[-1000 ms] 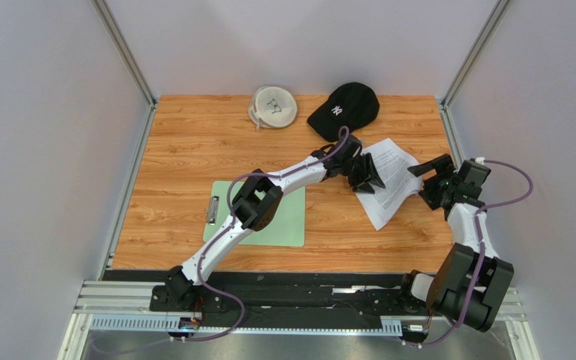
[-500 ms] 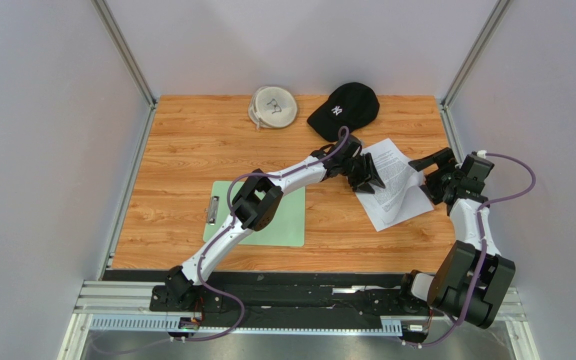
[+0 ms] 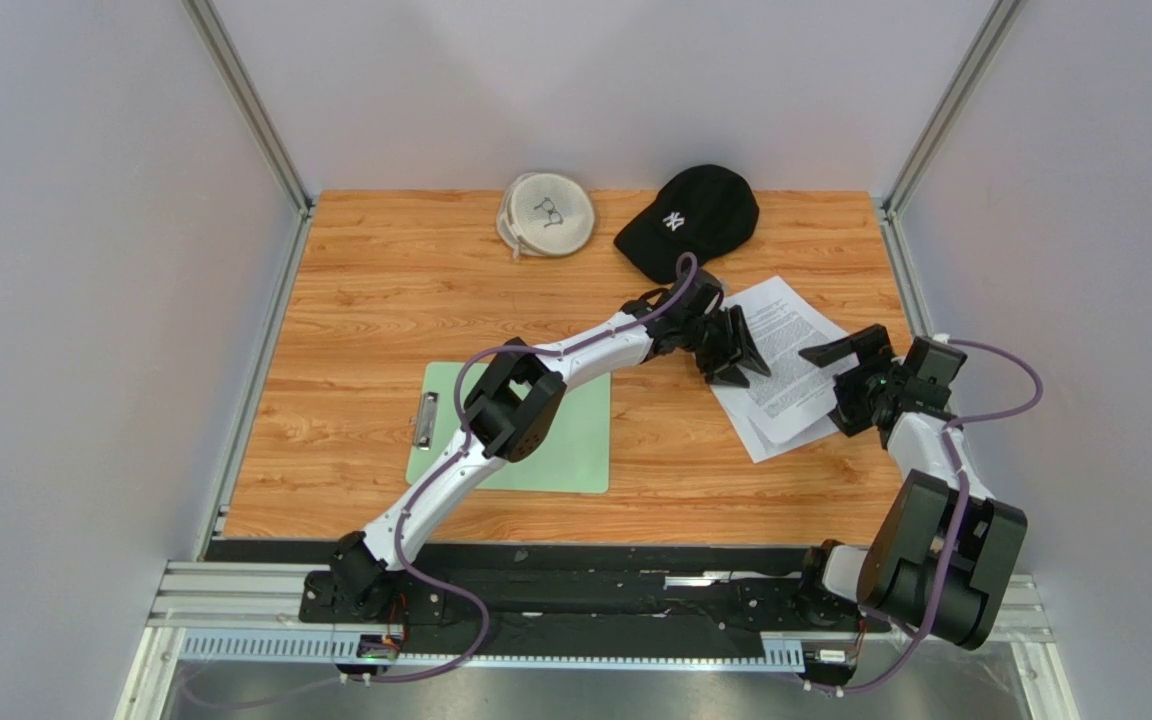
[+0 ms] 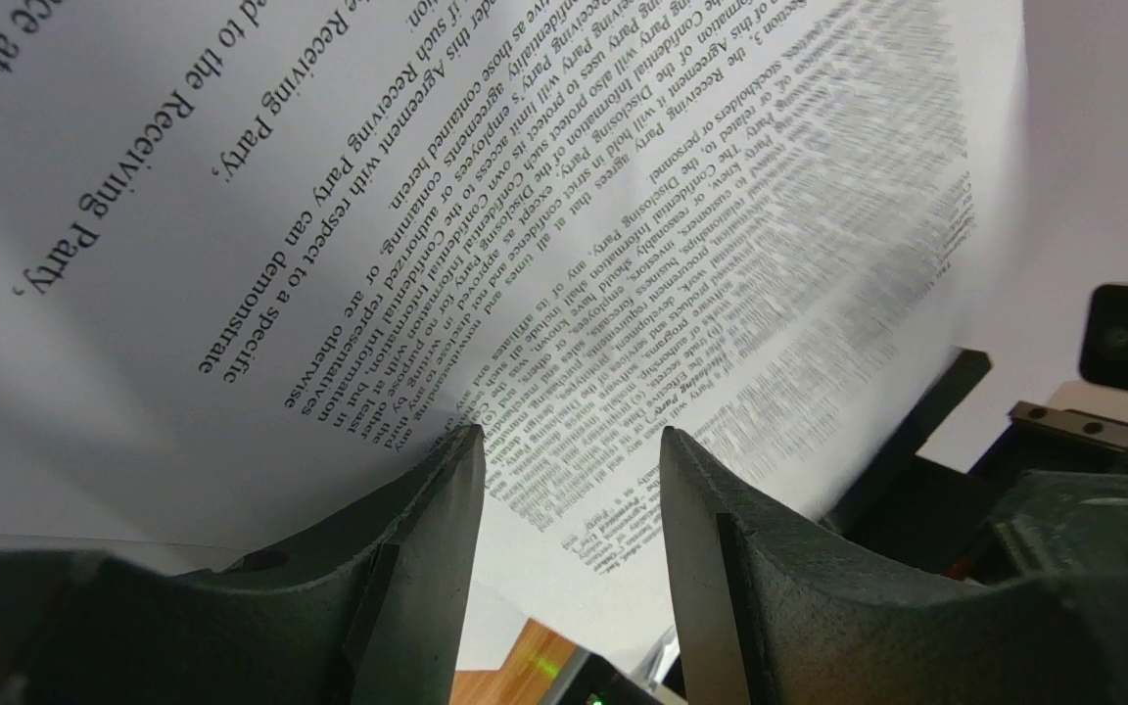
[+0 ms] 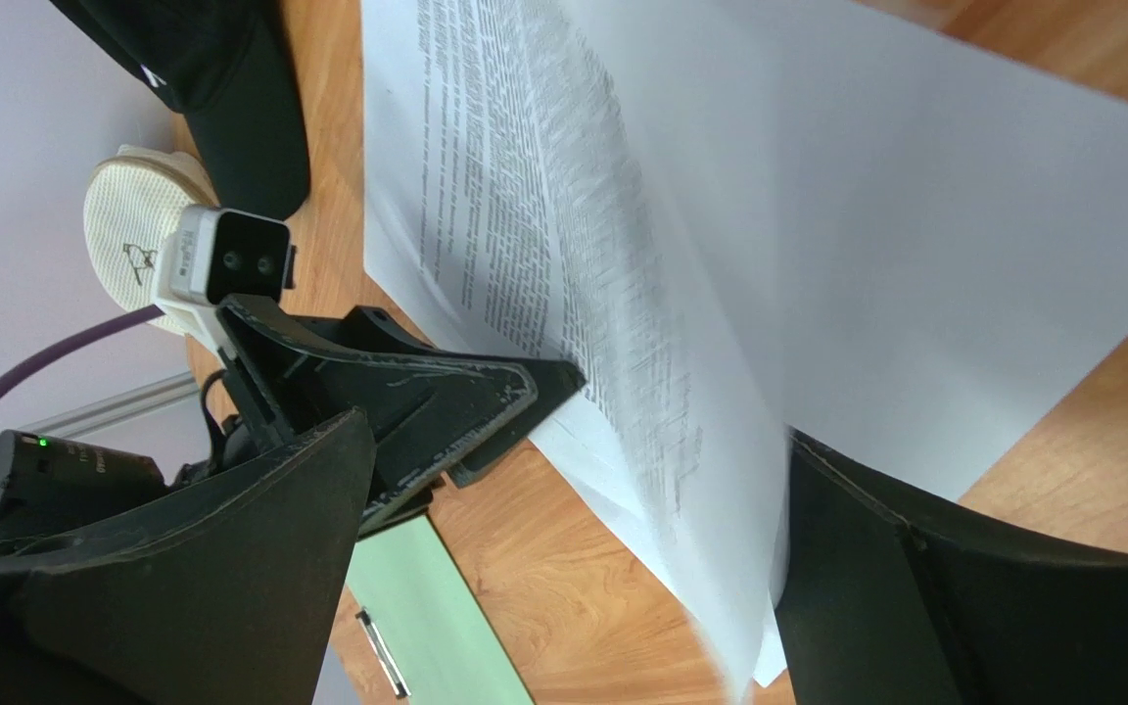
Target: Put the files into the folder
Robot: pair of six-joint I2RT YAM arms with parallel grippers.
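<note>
The raised sheet's opposite edge must stay free for the clip, so my right gripper should next grip the sheet by its edge farthest from the folder.
The files [image 3: 788, 368] are white printed sheets lying at the right of the table, text up. My left gripper [image 3: 729, 348] rests its tips on their left part; in the left wrist view its jaws [image 4: 570, 441] stand apart over the print with nothing between them. My right gripper [image 3: 842, 383] is wide open at the sheets' right edge. In the right wrist view a raised sheet [image 5: 703, 441] stands loose between its fingers, close to the right one [image 5: 938, 588]. The folder [image 3: 575, 443] is a mint-green board at centre left, partly under my left arm, with its clip [image 3: 425, 420] at the left end.
A black cap [image 3: 687, 210] lies just behind the files, close to my left wrist. A white round item [image 3: 546, 213] sits at the back centre. Metal frame rails run along both table sides. Bare wood [image 3: 687, 450] separates folder and files.
My right gripper has moved left, in over the sheets' right edge, and its jaws have widened a little. The lifted paper edge has sunk. The left arm has not moved.
</note>
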